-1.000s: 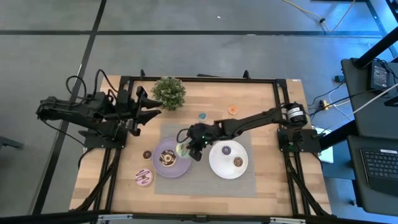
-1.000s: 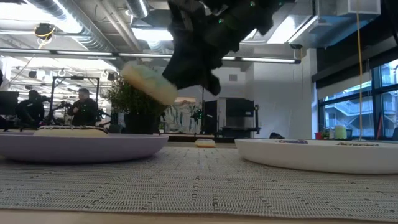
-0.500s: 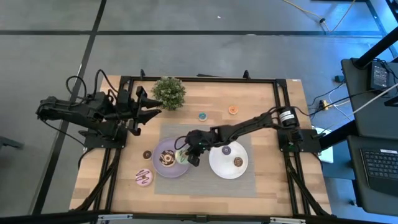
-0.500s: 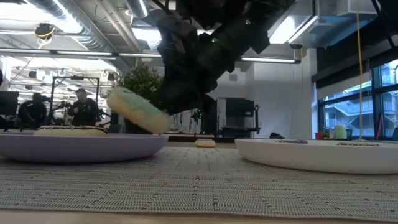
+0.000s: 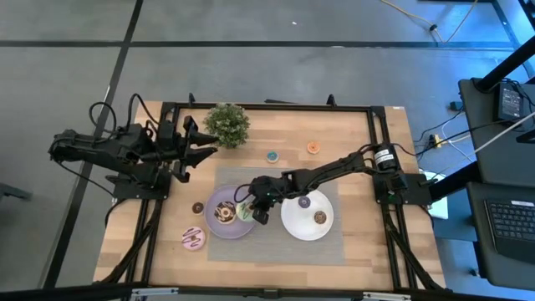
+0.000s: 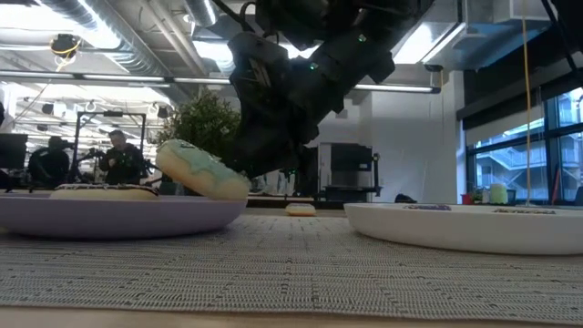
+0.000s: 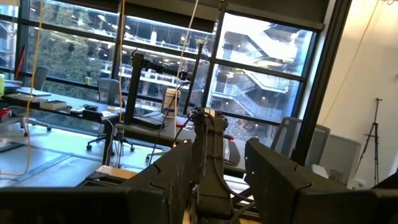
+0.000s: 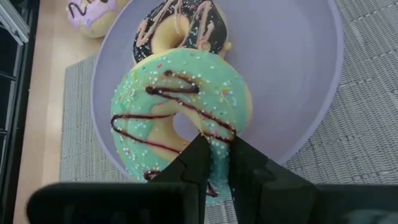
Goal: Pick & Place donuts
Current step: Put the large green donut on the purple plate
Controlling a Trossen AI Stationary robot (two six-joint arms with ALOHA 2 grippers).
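It's too early for my right gripper to open, and the donut needs to move farther in over the plate first, because the low edge of the green donut (image 5: pixel 244 211) is still at the rim of the lilac plate.
My right gripper (image 5: pixel 250 210) (image 8: pixel 216 146) reaches in from the table's right over the right part of the lilac plate (image 5: pixel 211 226) and is shut on the green-iced donut (image 5: pixel 243 211) (image 6: pixel 200 169). A chocolate donut (image 5: pixel 225 215) (image 8: pixel 180 28) lies flat on that plate. The pink donut (image 5: pixel 193 239) and a tiny brown one (image 5: pixel 198 207) lie on the wood left of the plate. Tiny blue (image 5: pixel 272 155) and orange (image 5: pixel 313 148) donuts lie farther back. Two tiny donuts (image 5: pixel 304 201) sit on the white plate (image 5: pixel 294 227). My left gripper (image 5: pixel 203 145) waits open at the far left. My right gripper pinches the green donut's ring (image 8: pixel 219 163) between its two fingers, on the side of the ring nearest the wrist, the fingertips (image 8: pixel 199 146) reaching up to the hole. It comes slanting down from the table's right. The donut hangs tilted, its low edge (image 6: pixel 230 189) down at the lilac plate; whether it touches, I cannot tell.
A grey woven mat (image 5: pixel 276 247) lies under both plates. A potted plant (image 5: pixel 226 124) stands at the far edge, close to my left gripper. People stand in the room beyond the table (image 6: pixel 118 155).
My right gripper has moved toward the table's left and down, carrying the green donut from above the lilac plate's right edge to low over the plate. The donut stays tilted in the fingers. Most of the drop came in the first half second.
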